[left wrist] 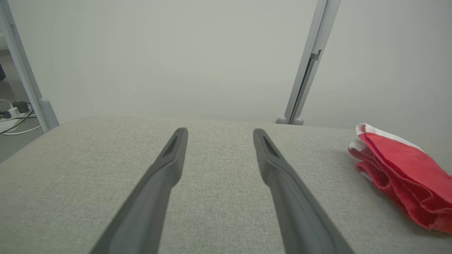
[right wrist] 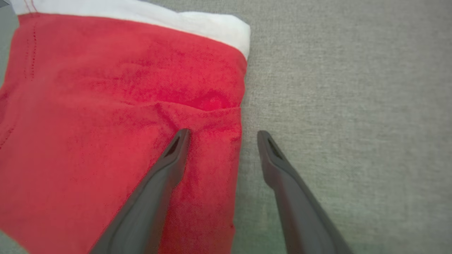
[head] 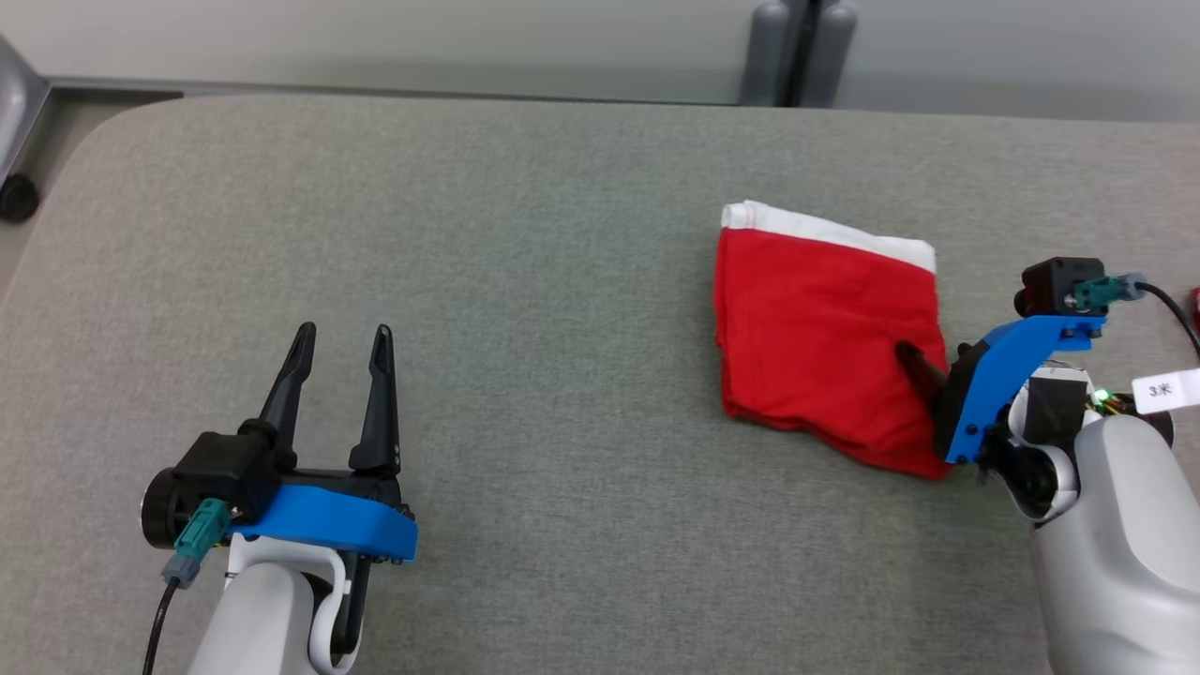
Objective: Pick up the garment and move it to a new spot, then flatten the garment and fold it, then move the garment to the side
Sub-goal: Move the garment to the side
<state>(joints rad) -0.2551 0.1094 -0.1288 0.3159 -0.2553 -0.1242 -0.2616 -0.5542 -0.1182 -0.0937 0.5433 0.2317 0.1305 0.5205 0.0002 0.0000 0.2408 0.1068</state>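
The garment is folded. My right gripper should next pick up the folded garment (head: 821, 326) by its red folded edge (head: 931, 360) to move it to the side.
The garment (head: 825, 337) is red with a white waistband and lies folded flat on the right half of the grey table (head: 562, 281). My right gripper (head: 933, 358) is open and straddles the garment's right edge. In the right wrist view one finger (right wrist: 166, 165) presses into the red garment (right wrist: 106, 123), making a small crease, while the other finger (right wrist: 282, 169) is over bare table; the right gripper (right wrist: 222, 132) holds nothing. My left gripper (head: 343, 330) is open over bare table at the lower left. The left wrist view has the left gripper (left wrist: 219, 131) with the garment (left wrist: 406, 176) off to its right.
A grey post (head: 797, 52) stands behind the table's far edge against a pale wall. The table's far left corner is rounded, with a caster wheel (head: 17, 197) beyond it. Cables (left wrist: 14, 113) lie on the floor at the left. A white tag (head: 1167, 389) hangs on my right arm.
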